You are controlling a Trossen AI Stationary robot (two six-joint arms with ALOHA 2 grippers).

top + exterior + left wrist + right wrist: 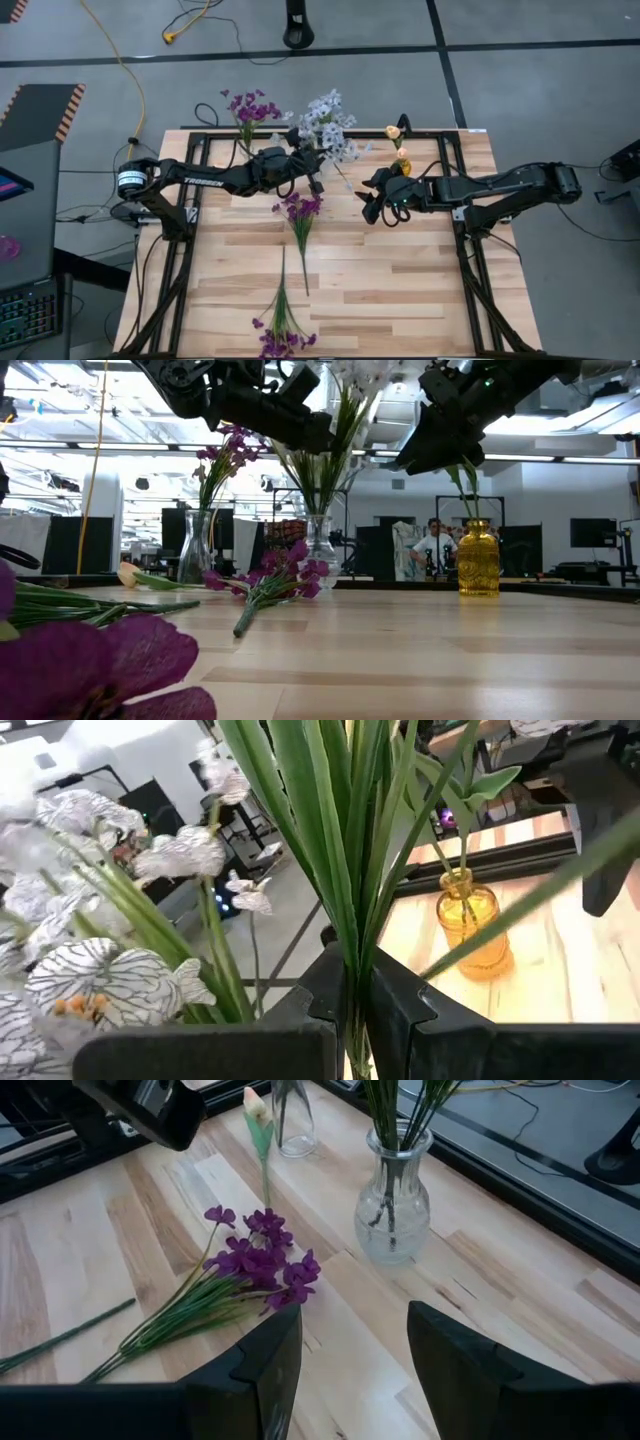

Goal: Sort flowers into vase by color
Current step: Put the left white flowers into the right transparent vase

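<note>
My left gripper is holding the sprig with its stems apart from the middle vase's green stems. It should move the sprig toward those green stems before it lets go.
My left gripper (312, 170) is shut on a pale blue-white flower sprig (330, 125) above the clear middle vase (320, 540), which has green stems in it. A second clear vase (195, 545) at the far left holds purple flowers (250, 108). The amber vase (402, 165) holds peach buds. My right gripper (355, 1345) hangs open beside the amber vase, nothing between its fingers. One purple sprig (300, 215) lies flat mid-table, another (285, 330) at the near edge. A peach bud (258, 1110) lies on the wood near the far-left vase. My left gripper pinches the sprig's bunched green stems (352, 982) between its two fingers, below the leaves and blooms. The fingers come in level from the table's left and lie across the stems. The sprig stands roughly upright, blooms up; whether its lower end is in the vase cannot be told.
A black metal frame (455, 135) borders the wooden tabletop. Bare wood lies between the two loose purple sprigs and toward the right near corner (430, 300). A person (435, 545) stands in the room far behind the table.
</note>
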